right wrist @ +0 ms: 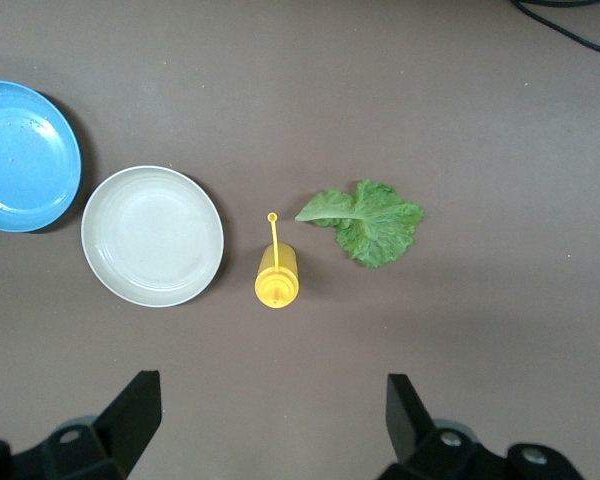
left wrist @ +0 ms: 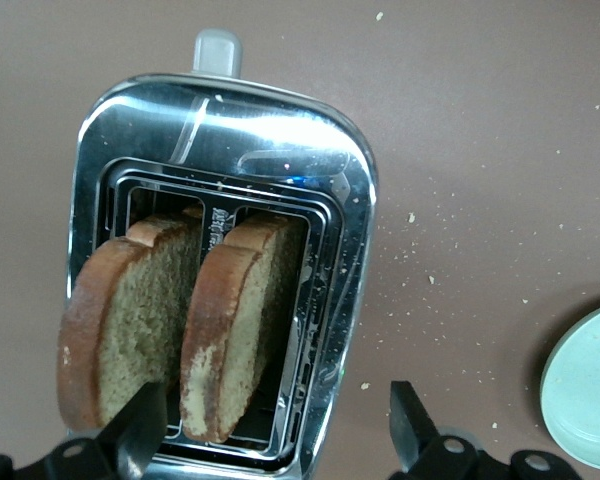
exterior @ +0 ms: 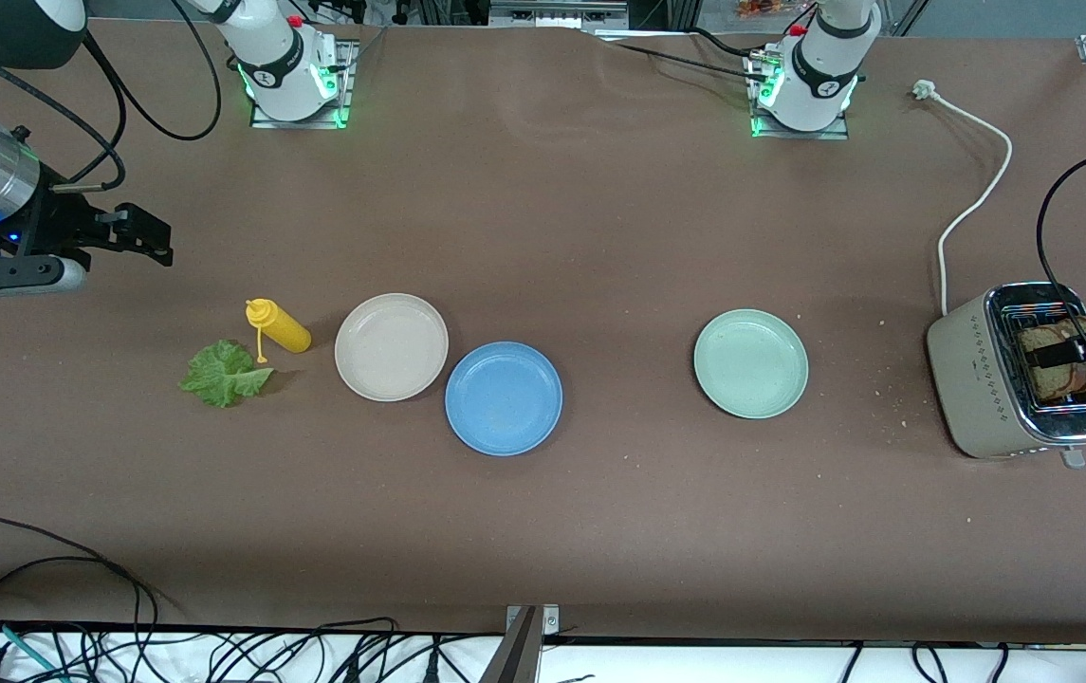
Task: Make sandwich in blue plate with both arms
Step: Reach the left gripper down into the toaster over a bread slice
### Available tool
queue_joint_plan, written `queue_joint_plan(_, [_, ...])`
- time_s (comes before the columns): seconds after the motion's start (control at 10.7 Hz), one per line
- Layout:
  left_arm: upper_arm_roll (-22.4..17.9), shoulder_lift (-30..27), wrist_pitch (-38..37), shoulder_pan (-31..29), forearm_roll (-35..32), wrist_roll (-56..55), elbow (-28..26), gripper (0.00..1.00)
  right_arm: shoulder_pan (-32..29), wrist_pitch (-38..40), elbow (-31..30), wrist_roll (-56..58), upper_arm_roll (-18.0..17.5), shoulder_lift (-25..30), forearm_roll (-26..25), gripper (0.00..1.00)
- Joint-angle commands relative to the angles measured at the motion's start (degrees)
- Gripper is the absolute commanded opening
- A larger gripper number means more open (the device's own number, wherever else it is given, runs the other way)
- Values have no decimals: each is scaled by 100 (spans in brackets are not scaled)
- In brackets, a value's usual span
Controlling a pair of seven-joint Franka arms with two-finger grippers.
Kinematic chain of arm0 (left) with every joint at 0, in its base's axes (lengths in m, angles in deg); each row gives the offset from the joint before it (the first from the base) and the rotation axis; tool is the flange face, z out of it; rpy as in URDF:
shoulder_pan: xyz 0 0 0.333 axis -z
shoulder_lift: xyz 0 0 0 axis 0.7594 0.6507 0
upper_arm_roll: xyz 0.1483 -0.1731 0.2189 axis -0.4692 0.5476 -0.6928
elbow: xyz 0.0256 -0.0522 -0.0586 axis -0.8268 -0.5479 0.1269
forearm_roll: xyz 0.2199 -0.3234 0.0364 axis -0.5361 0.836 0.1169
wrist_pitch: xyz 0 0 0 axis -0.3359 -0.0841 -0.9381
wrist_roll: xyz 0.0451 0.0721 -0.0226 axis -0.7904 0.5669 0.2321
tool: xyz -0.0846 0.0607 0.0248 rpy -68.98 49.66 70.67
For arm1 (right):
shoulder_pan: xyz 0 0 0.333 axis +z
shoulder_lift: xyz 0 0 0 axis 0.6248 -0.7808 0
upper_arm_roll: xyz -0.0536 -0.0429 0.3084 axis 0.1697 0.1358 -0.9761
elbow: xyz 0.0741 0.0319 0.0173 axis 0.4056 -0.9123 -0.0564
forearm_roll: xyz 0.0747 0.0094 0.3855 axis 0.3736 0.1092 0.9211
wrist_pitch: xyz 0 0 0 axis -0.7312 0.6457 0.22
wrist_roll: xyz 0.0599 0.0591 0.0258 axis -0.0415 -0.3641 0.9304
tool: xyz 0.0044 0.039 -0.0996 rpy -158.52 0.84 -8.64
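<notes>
My left gripper lowers its fingers before closing on the slice, since in the left wrist view they hang above the inner toast slice's top crust (left wrist: pixel 216 330).
Two brown toast slices (exterior: pixel 1057 372) stand upright in the slots of a cream toaster (exterior: pixel 984 379) at the left arm's end of the table. My left gripper (exterior: pixel 1069 353) hangs open just above them. In the left wrist view one finger (left wrist: pixel 140 432) is in front of the outer slice (left wrist: pixel 125 320), and the other finger is over the table past the toaster's rim (left wrist: pixel 230 130). The inner slice (left wrist: pixel 235 330) lies between the fingers of that gripper (left wrist: pixel 275 425). The blue plate (exterior: pixel 503 398) (right wrist: pixel 25 155) is empty mid-table. A green lettuce leaf (exterior: pixel 225 373) (right wrist: pixel 370 220) lies flat toward the right arm's end. My right gripper (exterior: pixel 149 237) (right wrist: pixel 270 400) waits open over bare table.
A beige plate (exterior: pixel 391 346) (right wrist: pixel 152 235) sits close to the blue one, with a yellow squeeze bottle (exterior: pixel 279 325) (right wrist: pixel 277 275) standing between it and the lettuce. A mint-green plate (exterior: pixel 750 362) (left wrist: pixel 585 390) sits between the blue plate and the toaster. The toaster's white cord (exterior: pixel 979 190) trails toward the bases.
</notes>
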Motion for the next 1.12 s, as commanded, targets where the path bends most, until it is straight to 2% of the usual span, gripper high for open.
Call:
queue_joint_plan(0.0, [34, 116, -35, -55, -113, 339, 72, 96, 11, -23, -44, -46, 4, 87, 41, 100])
queue_joint_plan(0.28, [34, 186, -96, -204, -104, 736, 36, 96, 11, -23, -44, -46, 4, 87, 41, 100])
queue_joint_plan(0.37, [34, 221, -105, -204, -113, 745, 36, 93, 11, -23, -44, -46, 4, 87, 41, 100])
queue_joint_plan(0.47, [34, 256, -157, -204, -113, 745, 36, 83, 11, -23, -44, -46, 4, 87, 41, 100])
queue_joint_plan(0.65, [34, 266, -175, -204, -113, 736, 45, 30, 11, -23, -44, -46, 4, 87, 41, 100])
queue_joint_plan(0.75, [34, 257, -184, -204, -113, 728, 45, 8, 11, -23, -44, -46, 4, 87, 41, 100])
queue_joint_plan(0.84, [34, 257, -245, -204, -113, 728, 54, 0, 11, -23, -44, -46, 4, 87, 41, 100])
queue_joint_plan(1.03, [25, 231, -255, -213, -113, 771, 98, 0, 11, -23, -44, -46, 4, 87, 41, 100])
